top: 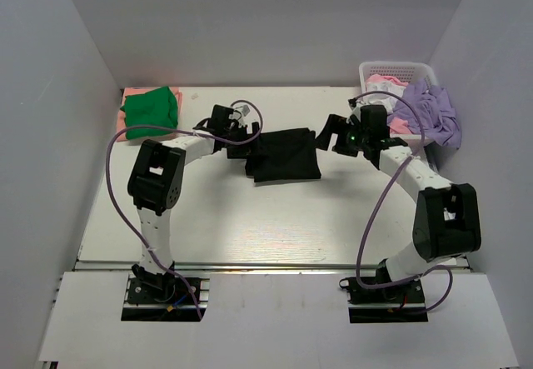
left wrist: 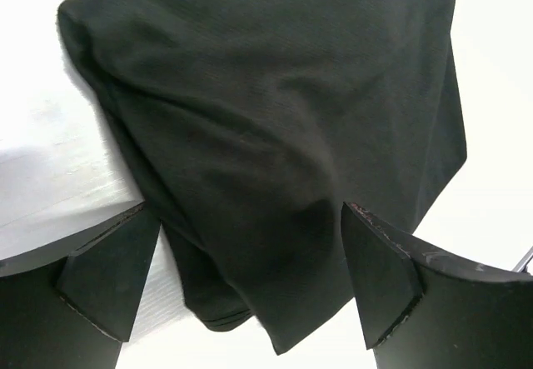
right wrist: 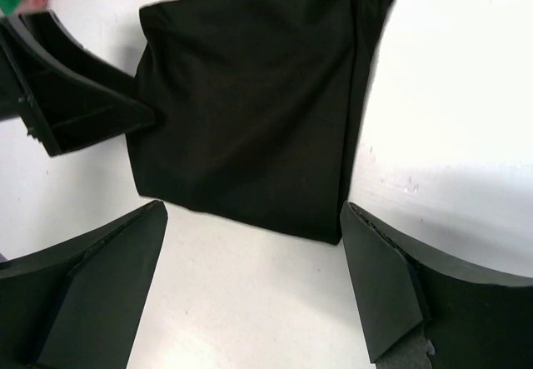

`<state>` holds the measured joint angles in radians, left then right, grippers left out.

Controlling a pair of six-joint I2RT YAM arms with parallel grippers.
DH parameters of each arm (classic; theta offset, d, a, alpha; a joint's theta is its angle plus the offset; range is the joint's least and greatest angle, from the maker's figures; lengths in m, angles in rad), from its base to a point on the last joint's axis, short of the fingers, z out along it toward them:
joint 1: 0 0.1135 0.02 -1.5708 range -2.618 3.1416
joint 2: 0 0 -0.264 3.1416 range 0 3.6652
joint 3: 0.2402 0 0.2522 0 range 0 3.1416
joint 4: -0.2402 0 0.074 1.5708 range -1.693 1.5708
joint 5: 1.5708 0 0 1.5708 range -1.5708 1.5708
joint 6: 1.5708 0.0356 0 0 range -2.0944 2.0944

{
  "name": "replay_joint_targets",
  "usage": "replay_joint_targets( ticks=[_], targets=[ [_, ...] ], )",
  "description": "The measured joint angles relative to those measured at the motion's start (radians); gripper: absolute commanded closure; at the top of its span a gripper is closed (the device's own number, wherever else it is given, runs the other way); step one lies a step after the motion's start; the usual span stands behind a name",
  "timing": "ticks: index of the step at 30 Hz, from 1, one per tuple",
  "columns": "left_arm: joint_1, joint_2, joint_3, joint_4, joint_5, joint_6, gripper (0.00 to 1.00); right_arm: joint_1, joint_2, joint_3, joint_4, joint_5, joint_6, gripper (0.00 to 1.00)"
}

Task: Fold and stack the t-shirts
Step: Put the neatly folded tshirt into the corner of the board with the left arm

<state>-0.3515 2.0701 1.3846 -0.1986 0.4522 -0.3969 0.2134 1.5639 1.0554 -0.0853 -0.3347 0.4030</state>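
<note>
The black t-shirt should stay folded for stacking on top, so my left gripper next needs to pinch the black t-shirt's layers together at its edge nearest the green t-shirt.
A black t-shirt [top: 283,154], folded into a rough rectangle, lies mid-table. My left gripper [top: 248,138] is open at its left edge; in the left wrist view [left wrist: 250,277] the black cloth [left wrist: 275,119] sags between the spread fingers, which are not closed on it. My right gripper [top: 327,136] is open at the shirt's right edge; in the right wrist view [right wrist: 254,252] the black shirt [right wrist: 250,102] lies just ahead of the fingers on bare table. A green t-shirt [top: 151,109] lies on a salmon-pink one [top: 123,121] at the far left.
A white lattice basket [top: 398,72] stands at the back right with pink and white cloth [top: 383,92] inside. A lavender t-shirt [top: 431,112] hangs over its right edge. White walls close in the table on the left, back and right.
</note>
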Motion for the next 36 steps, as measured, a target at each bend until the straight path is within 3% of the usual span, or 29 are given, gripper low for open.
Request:
replay_joint_targets(
  ticks=[4, 9, 18, 21, 24, 25, 28, 29, 30, 36],
  targets=[
    [-0.017, 0.002, 0.000, 0.004, -0.005, 0.000, 0.04, 0.000, -0.055, -0.036, -0.018, 0.011, -0.011, 0.10],
    [-0.034, 0.014, 0.002, 0.019, -0.023, -0.004, 0.25, 0.000, -0.114, -0.075, -0.021, 0.042, -0.019, 0.10],
    [-0.093, 0.055, 0.087, -0.039, -0.181, -0.008, 0.29, -0.003, -0.190, -0.154, -0.028, 0.138, -0.018, 0.10],
    [-0.118, 0.082, 0.132, -0.068, -0.245, -0.008, 0.39, -0.004, -0.216, -0.180, -0.040, 0.182, -0.014, 0.10],
    [-0.143, 0.105, 0.173, -0.100, -0.317, -0.009, 0.58, -0.004, -0.246, -0.198, -0.049, 0.229, -0.014, 0.10],
    [-0.150, 0.113, 0.185, -0.109, -0.339, -0.009, 0.68, -0.004, -0.255, -0.201, -0.050, 0.242, -0.014, 0.10],
    [-0.169, 0.128, 0.211, -0.130, -0.389, -0.006, 0.78, -0.004, -0.278, -0.203, -0.062, 0.289, -0.013, 0.10],
    [-0.173, 0.130, 0.215, -0.135, -0.399, -0.003, 0.91, -0.004, -0.285, -0.203, -0.065, 0.307, -0.013, 0.10],
    [-0.176, 0.130, 0.216, -0.137, -0.410, 0.004, 0.98, -0.004, -0.294, -0.208, -0.065, 0.324, -0.011, 0.10],
    [-0.179, 0.087, 0.151, -0.088, -0.432, 0.102, 1.00, -0.007, -0.385, -0.300, -0.065, 0.443, -0.008, 0.10]
  ],
)
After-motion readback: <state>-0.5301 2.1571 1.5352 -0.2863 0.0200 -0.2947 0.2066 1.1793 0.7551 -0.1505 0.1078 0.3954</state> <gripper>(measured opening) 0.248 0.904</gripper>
